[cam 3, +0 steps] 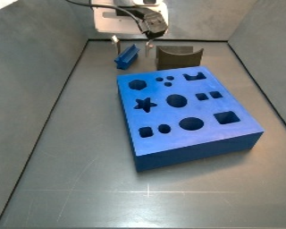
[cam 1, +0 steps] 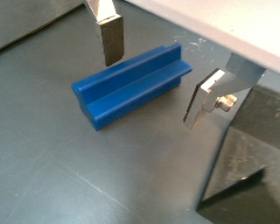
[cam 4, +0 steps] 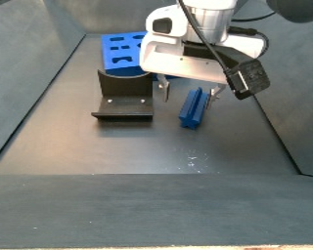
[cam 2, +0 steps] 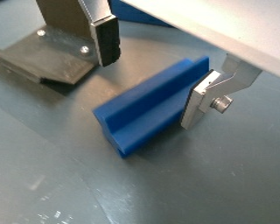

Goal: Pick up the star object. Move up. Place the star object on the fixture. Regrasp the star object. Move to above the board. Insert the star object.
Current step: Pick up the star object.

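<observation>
The star object needs to be set on the fixture for regrasping. My gripper will grab the star object by the middle of its long ridged body (cam 3: 126, 56) (cam 1: 132, 84) next to do that.
The star object (cam 1: 130, 86) is a small blue peg lying on its side on the dark floor, also seen in a wrist view (cam 2: 152, 111) and in both side views (cam 3: 125, 55) (cam 4: 195, 105). My gripper (cam 1: 157, 72) is open and low over it, one finger on each side of the peg, with a gap showing at the far finger (cam 2: 104, 41). It also shows in both side views (cam 3: 131, 40) (cam 4: 188, 95). The fixture (cam 4: 122, 100) (cam 3: 178, 55) stands beside the peg (cam 2: 43, 61). The blue board (cam 3: 188, 112) with cut-out holes lies apart from them (cam 4: 120, 51).
Grey walls (cam 3: 62, 80) enclose the floor on the sides and back. The fixture's dark plate (cam 1: 241, 166) is close to one finger. The robot's white wrist body (cam 4: 186, 54) hangs over the peg.
</observation>
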